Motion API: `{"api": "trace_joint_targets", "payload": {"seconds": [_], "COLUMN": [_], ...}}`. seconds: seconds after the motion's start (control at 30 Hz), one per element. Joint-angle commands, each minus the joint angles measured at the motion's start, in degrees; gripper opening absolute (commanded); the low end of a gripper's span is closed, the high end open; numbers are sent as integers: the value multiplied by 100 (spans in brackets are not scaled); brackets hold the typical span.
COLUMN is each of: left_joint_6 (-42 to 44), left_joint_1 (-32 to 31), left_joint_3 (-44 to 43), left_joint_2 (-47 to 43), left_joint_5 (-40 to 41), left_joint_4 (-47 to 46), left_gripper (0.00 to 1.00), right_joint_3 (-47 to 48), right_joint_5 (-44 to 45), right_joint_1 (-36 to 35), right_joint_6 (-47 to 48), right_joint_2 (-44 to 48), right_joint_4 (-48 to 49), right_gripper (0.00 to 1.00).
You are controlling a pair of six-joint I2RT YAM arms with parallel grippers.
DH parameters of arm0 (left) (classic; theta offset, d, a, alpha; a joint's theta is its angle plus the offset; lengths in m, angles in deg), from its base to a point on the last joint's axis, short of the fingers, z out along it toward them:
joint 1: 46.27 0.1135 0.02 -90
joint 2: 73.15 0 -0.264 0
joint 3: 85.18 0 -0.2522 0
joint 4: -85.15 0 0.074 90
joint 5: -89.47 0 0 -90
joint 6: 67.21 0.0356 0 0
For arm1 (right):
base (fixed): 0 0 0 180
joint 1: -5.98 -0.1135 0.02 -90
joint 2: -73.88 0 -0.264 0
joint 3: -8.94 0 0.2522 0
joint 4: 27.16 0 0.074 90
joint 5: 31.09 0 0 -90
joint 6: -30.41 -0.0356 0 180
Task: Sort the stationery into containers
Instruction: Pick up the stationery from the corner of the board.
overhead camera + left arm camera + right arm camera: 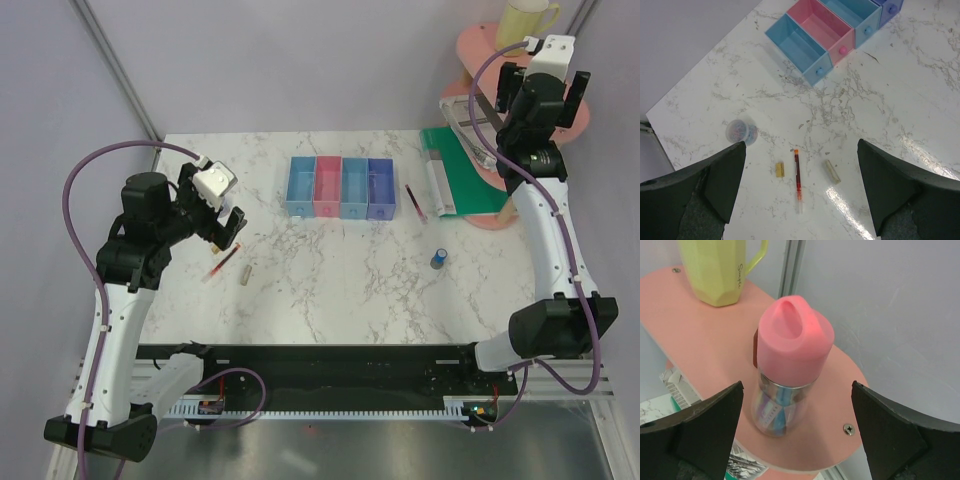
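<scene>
My right gripper isn't ready to close on the tube: the fingers stop short of the pink cap of the tube [790,355] in the right wrist view and need to move about 2 cm up and about 2 cm outward first.
The four joined bins [340,187], blue, pink-red, light blue and purple-blue, stand at the table's far middle; they also show in the left wrist view [805,50]. My left gripper [215,212] is open and empty above a thin red pen [797,177], with a short grey-brown stick [832,171] to the pen's right and a small yellow piece [780,169] to its left. A dark red pen [416,203] and a tiny blue cylinder [439,259] lie right of the bins. My right gripper [797,385] is open, its jaws just short of a pink-capped tube [790,355] on the pink shelf [705,350].
A yellow mug [715,270] stands on the shelf behind the tube. A green mat [470,185] and a long whitish packet [438,183] lie at the table's right. A small clear tub [741,132] of coloured bits sits by my left finger.
</scene>
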Motion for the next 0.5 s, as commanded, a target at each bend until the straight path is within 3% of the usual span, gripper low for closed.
{"api": "trace_joint_targets", "payload": {"seconds": [0.0,0.27,0.47], "left_joint_6": [141,132,185], "left_joint_1": [-30,-39,-39], "left_joint_3": [-94,-94,-68], "left_joint_2": [-3,14,-3], "left_joint_5": [86,103,156], "left_joint_4": [-33,-32,-6], "left_gripper": [100,100,100], "right_joint_3": [343,448,501], "right_joint_5": [-1,26,43], "right_joint_1": [25,25,25], "right_joint_6": [3,73,56], "right_joint_2": [-66,-233,-347], "right_joint_4": [394,509,623], "right_gripper": [96,92,79]}}
